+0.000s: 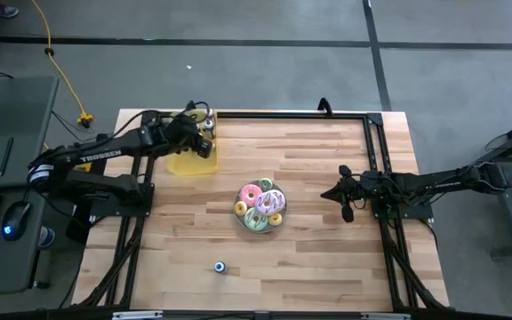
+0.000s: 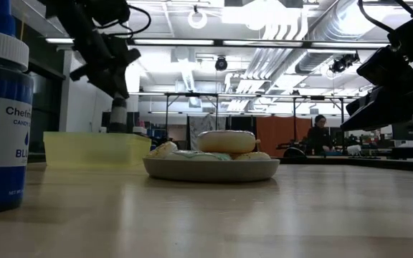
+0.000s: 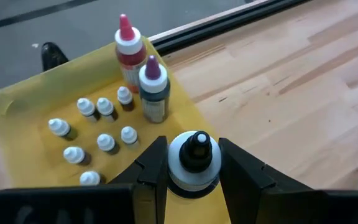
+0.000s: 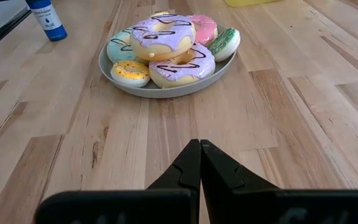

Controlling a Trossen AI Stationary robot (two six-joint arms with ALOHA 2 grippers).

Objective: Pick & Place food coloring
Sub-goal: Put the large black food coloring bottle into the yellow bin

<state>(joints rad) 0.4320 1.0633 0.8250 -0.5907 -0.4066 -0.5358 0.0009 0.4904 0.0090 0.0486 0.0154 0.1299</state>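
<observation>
The black-tipped bottle [image 3: 194,177] hangs high above the tray's bottom in the left wrist view and would drop and tip if my left gripper opened now. I should lower my left gripper about 7 cm first, then let go of the bottle.
The food coloring is a set of small bottles. Several tiny white-capped ones [image 3: 98,124] stand in a yellow tray [image 3: 23,99], with a red pink-capped bottle [image 3: 128,53] and a dark purple-capped bottle [image 3: 153,90]. My left gripper [image 3: 191,155] is over the tray's edge at the table's far left [image 1: 204,142], shut on a black bottle with a white cap and a black tip [image 3: 194,163]. A blue bottle [image 1: 220,267] stands alone near the near edge. My right gripper [image 4: 199,152] is shut on nothing and waits at the table's right [image 1: 345,203]. My left gripper pinches the black-tipped bottle between its two fingers [image 3: 151,168], one on either side of the white shoulder [image 3: 178,167] just below the cap. The fingers come from above, slanting down. The bottle stands upright in the hold [image 2: 118,115], its lower end about level with the tray's rim.
A grey plate of frosted doughnuts [image 1: 260,206] sits mid-table, between the tray and my right gripper. Black frame rails [image 1: 283,114] run along the far and side edges. Bare wood lies around the blue bottle and right of the tray. A person stands far behind [image 2: 320,132].
</observation>
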